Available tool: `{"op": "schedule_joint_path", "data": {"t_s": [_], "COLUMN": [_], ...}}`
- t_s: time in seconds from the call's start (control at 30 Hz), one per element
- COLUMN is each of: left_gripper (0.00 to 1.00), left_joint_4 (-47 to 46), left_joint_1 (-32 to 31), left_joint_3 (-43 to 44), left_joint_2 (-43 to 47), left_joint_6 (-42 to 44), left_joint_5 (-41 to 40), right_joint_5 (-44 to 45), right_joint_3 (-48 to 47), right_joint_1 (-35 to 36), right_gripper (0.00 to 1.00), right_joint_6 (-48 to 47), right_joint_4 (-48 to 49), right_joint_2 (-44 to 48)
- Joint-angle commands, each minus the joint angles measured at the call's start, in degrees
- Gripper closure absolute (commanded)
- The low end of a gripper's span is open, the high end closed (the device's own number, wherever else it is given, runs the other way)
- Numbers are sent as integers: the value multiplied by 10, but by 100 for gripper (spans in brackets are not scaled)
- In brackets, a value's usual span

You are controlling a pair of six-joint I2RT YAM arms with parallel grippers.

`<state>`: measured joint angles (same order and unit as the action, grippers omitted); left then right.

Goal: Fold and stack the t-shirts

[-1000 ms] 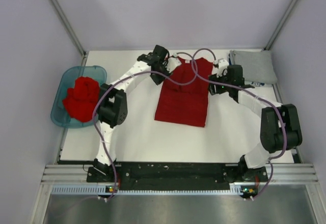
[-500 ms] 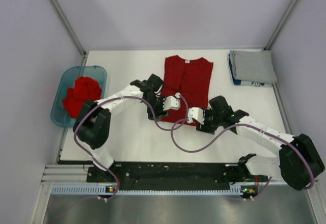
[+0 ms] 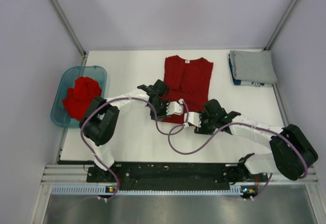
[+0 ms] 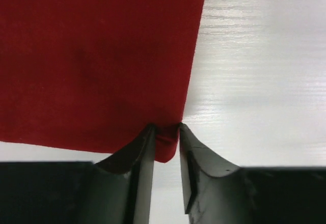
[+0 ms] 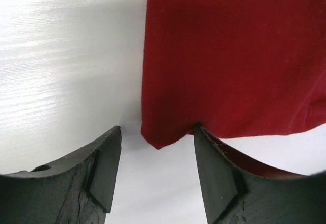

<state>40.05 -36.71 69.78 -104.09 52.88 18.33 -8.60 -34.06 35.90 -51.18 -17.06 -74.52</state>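
I will grab the red t-shirt's free near hem corner [image 5: 160, 134] with my right gripper to fold the hem evenly toward the neck.
A red t-shirt [image 3: 187, 79] lies flat on the white table [image 3: 127, 137], neck tag at the far end. My left gripper [image 3: 162, 113] is at its near left hem corner. In the left wrist view the gripper [image 4: 164, 128] is shut on that corner of the red cloth [image 4: 91, 56]. My right gripper [image 3: 202, 126] is at the near right hem corner. In the right wrist view it [image 5: 157, 128] is open, with the corner of the cloth [image 5: 229, 46] between the jaws and touching the right finger [image 5: 214, 168]. A folded grey t-shirt [image 3: 253, 66] lies at the back right.
A translucent teal tub [image 3: 65, 113] stands at the left table edge and holds crumpled red shirts [image 3: 81, 98]. A blue and white item shows under the grey shirt's near edge [image 3: 250, 83]. Purple cables [image 3: 175, 142] loop over the table in front of the shirt.
Both grippers have moved from the shirt's shoulders at the far end down to its near hem corners. The left gripper has shut on its corner. The shirt still lies flat.
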Motion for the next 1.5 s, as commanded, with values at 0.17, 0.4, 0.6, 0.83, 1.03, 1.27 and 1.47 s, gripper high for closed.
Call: {"op": "schedule_joint_path", "data": {"t_s": [0.17,0.4,0.6,0.83,1.03,1.27,1.47], "left_gripper": [99,100,100,100,100,100,100], "left_joint_4": [29,52,135,254,370,350,283], "left_joint_1": [-13,-12,-12,-17,-23,-22,-5], "left_joint_3": [11,14,0,-33,-22,53,143], "left_joint_2": [-1,7,63,183,267,303,225], "left_joint_6": [-8,-16,-9,-13,8,-71,-143], "left_joint_5": [2,-7,-1,46,82,52,-14], "right_joint_5": [-11,-12,-24,-70,-104,-155,-202], "right_joint_3": [-17,-33,-44,-73,-149,-170,-177], "right_joint_1": [11,14,49,135,203,172,-14], "right_gripper": [54,98,100,100,100,100,100], "right_joint_6": [46,54,43,77,134,155,157], "right_joint_4": [70,41,-75,-234,-343,-352,-271], "right_joint_2": [-40,-44,47,165,225,264,231]}}
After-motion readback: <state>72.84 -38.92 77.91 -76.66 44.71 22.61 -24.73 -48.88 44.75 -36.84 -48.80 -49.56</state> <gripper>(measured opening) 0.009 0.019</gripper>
